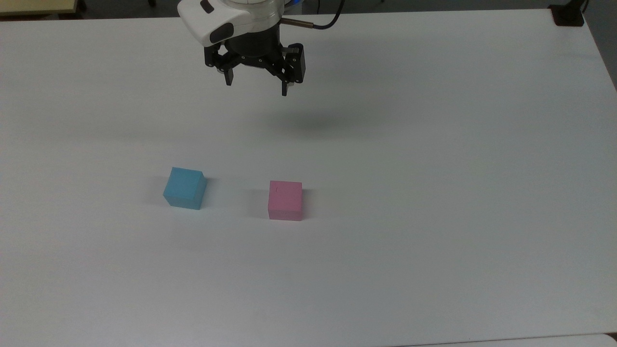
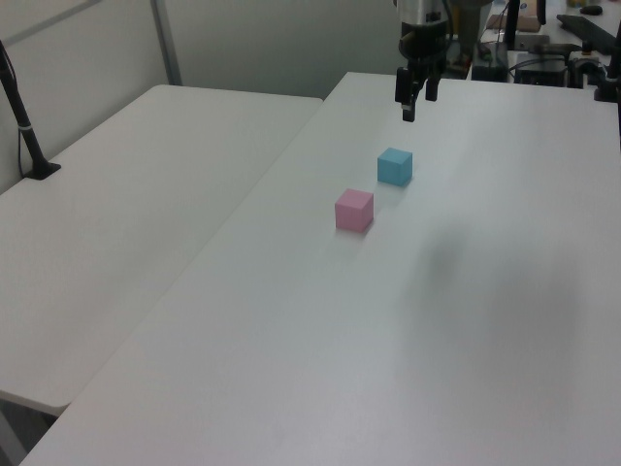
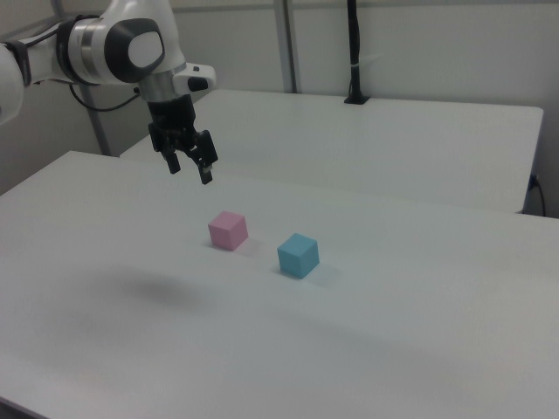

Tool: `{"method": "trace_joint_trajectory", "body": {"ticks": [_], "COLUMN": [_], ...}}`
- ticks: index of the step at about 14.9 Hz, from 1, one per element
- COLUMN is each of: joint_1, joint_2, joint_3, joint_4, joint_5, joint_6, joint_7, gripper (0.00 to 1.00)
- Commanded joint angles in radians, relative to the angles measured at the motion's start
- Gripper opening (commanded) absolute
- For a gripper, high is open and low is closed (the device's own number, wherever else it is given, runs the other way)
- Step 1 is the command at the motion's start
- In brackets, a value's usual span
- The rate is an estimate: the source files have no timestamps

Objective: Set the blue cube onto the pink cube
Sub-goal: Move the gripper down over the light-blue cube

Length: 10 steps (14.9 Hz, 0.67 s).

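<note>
My gripper reaches the blue cube and takes hold of its opposite sides next. The blue cube's bottom stays free to sit on the pink cube (image 2: 354, 210).
The blue cube (image 1: 185, 188) (image 2: 395, 166) (image 3: 299, 255) rests on the white table (image 1: 434, 193), to the left of the pink cube (image 1: 285, 200) (image 2: 354, 210) (image 3: 228, 230) in the top view, a small gap between them. The pink cube has a tiny dark mark on top. My gripper (image 1: 256, 88) (image 2: 418, 105) (image 3: 189, 170) hangs open and empty well above the table, farther back than both cubes in the top view. Its shadow falls on the table behind the pink cube.
A second white table (image 2: 146, 184) (image 3: 393, 140) adjoins this one. A black pole on a base (image 2: 29, 136) (image 3: 354, 52) stands at its far side. Dark equipment (image 2: 572, 58) sits beyond the arm in the left view. A black object (image 1: 569, 14) marks the top view's upper right corner.
</note>
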Motion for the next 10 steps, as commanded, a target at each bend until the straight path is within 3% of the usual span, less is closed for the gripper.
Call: {"method": "trace_joint_trajectory", "body": {"ticks": [1, 8, 10], "joint_1": [-0.017, -0.018, -0.046], "joint_2": [-0.027, -0.02, -0.003], "joint_3": [-0.007, -0.009, -0.007], "joint_4": [-0.021, -0.021, -0.024], "joint_5": [0.023, 0.023, 0.026], "joint_6": [0.001, 0.005, 0.048], "joint_7": [-0.057, -0.064, -0.128], "gripper": [1.0, 1.0, 1.0]}}
